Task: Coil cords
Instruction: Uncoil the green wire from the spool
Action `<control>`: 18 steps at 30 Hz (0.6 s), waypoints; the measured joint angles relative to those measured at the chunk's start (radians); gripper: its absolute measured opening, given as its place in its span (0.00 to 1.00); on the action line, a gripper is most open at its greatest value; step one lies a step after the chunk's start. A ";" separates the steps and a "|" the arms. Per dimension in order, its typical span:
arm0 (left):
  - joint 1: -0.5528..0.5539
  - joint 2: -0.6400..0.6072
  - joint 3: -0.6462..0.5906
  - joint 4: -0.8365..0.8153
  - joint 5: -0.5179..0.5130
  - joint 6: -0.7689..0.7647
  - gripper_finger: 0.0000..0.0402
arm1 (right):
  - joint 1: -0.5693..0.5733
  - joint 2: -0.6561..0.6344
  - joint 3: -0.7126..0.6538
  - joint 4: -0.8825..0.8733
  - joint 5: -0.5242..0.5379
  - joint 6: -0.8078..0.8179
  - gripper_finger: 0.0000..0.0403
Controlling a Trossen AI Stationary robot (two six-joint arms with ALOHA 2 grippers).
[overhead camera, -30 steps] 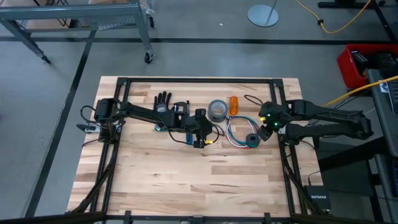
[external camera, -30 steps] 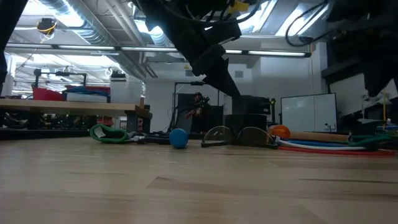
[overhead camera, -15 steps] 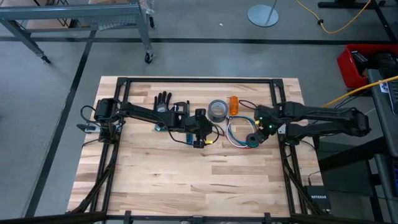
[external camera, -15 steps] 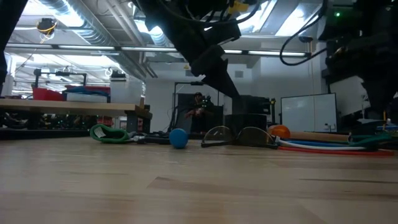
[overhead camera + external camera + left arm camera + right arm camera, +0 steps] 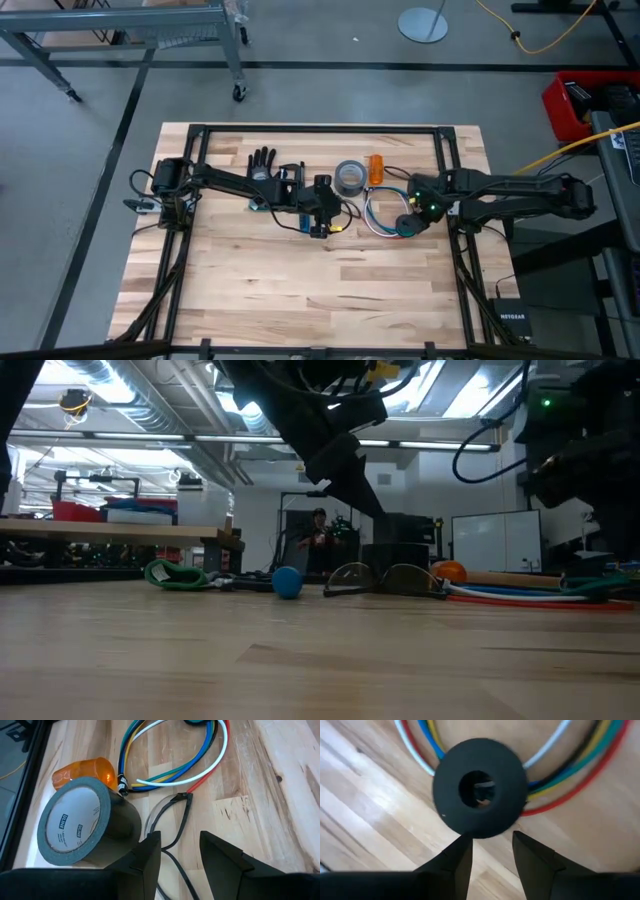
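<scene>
I will hold the black spool by its outer rim [image 5: 484, 833] with my right gripper next, so the green wire can be uncoiled from the spool's middle.
The cords [image 5: 383, 213] lie as a loose ring of white, blue, red, yellow and green wires on the table, right of centre. They also show in the left wrist view [image 5: 175, 755] and the right wrist view [image 5: 580, 770]. A black ring-shaped disc [image 5: 480, 787] lies flat on the cords' near right part [image 5: 405, 224]. My right gripper [image 5: 492, 851] is open just beside the disc's rim [image 5: 413, 216]; I cannot tell whether it touches. My left gripper [image 5: 180, 855] is open and empty left of the cords [image 5: 330, 218], over a pair of clear glasses [image 5: 170, 815].
A grey tape roll [image 5: 348, 177] and an orange cup [image 5: 375, 168] stand just beyond the cords. A black glove [image 5: 262, 163] lies at the far left. In the low view the end of a long blue tool [image 5: 287, 582] and the glove's green cuff [image 5: 175, 574] lie left of the glasses.
My right gripper has moved toward the table's left and a little toward its near edge, lowering toward the black disc and the cords. The cords and the disc lie as before.
</scene>
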State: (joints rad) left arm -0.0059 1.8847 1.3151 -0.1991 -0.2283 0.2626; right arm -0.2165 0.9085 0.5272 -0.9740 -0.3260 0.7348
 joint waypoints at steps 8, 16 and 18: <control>0.000 0.000 0.000 0.001 0.000 -0.001 0.32 | 0.000 0.000 -0.067 0.096 -0.019 0.026 0.35; 0.000 0.000 0.000 0.001 0.000 -0.001 0.32 | 0.000 -0.001 -0.082 0.167 -0.024 0.027 0.35; 0.000 0.000 0.000 0.001 0.000 -0.001 0.32 | 0.000 -0.001 -0.082 0.172 -0.026 0.028 0.35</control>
State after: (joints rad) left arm -0.0062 1.8844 1.3155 -0.1986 -0.2281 0.2615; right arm -0.2161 0.9077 0.4450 -0.8020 -0.3515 0.7624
